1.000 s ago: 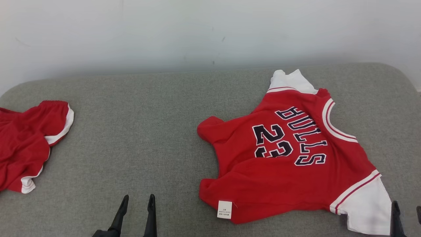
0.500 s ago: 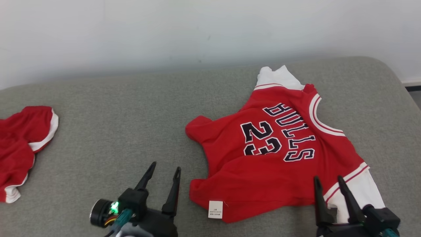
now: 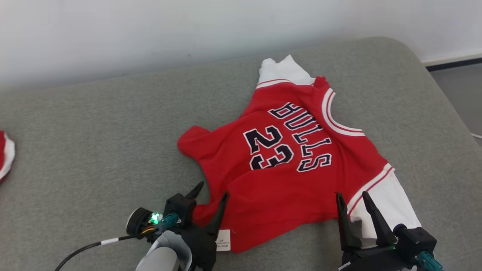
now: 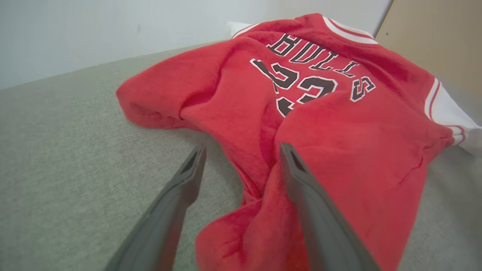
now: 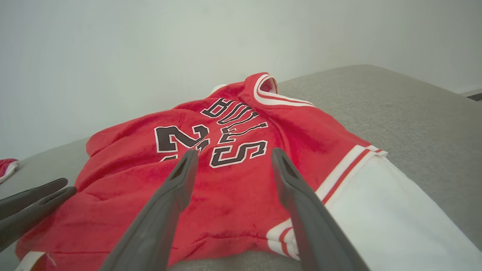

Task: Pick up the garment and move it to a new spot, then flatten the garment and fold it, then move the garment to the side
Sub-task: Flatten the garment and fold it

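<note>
A loose fold of red cloth (image 4: 271,203) is standing up at the corner of the jersey's hem, so my left gripper needs to take hold of that hem corner (image 4: 266,230) next.
The garment (image 3: 286,162) is a red jersey with white sleeves and dark "BULLS 23" lettering, spread face up on the grey cushion, also seen as the garment (image 4: 324,124) and the garment (image 5: 233,177). My left gripper (image 3: 211,190) is open at the jersey's near left hem corner, beside its white tag (image 3: 223,241); in the left wrist view the left gripper (image 4: 241,150) straddles a fold of red cloth. My right gripper (image 3: 352,196) stands open over the near right hem by the white sleeve (image 3: 388,201); the right gripper (image 5: 231,158) holds nothing.
A second red and white piece of clothing (image 3: 5,154) lies at the far left edge of the grey cushion (image 3: 94,143). A pale wall (image 3: 150,34) rises behind. The cushion's right edge drops to the floor (image 3: 457,90).
The head camera has swung right and down. Both grippers have come forward to the jersey's near hem. The right gripper's jaws have stayed about as wide open.
</note>
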